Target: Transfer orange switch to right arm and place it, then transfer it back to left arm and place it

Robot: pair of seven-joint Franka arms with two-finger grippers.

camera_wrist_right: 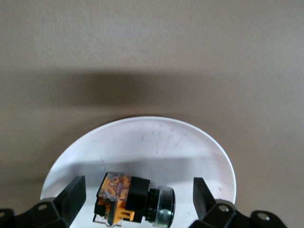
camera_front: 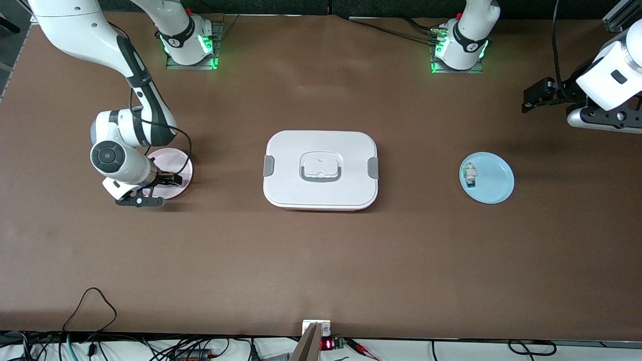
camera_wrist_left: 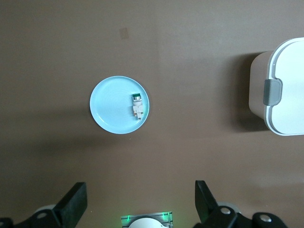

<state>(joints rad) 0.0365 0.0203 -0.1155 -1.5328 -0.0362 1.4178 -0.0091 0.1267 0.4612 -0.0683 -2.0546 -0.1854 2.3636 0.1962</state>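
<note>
My right gripper's fingers are still above the orange switch on the pink plate (camera_front: pixel 175 161), so closing now would miss it. Lowering comes first, before closing.
The orange switch (camera_wrist_right: pixel 128 199), a black block with orange parts and a silver cap, lies on its side on a pale pink plate (camera_front: pixel 175 161) (camera_wrist_right: pixel 152 142) toward the right arm's end of the table. My right gripper (camera_front: pixel 165 179) (camera_wrist_right: pixel 138 192) is low over that plate, open, with one finger on each side of the switch and not touching it. The white box (camera_front: pixel 321 170) (camera_wrist_left: pixel 285 90) stands mid-table with its lid on. My left gripper (camera_front: pixel 532 98) (camera_wrist_left: pixel 140 197) waits high over the left arm's end of the table, open and empty.
A light blue plate (camera_front: pixel 494 188) (camera_wrist_left: pixel 109 111) lies between the box and the left arm's end, with a small white-and-green component (camera_front: pixel 470 174) (camera_wrist_left: pixel 137 105) on it. Cables and electronics run along the table edge nearest the front camera.
</note>
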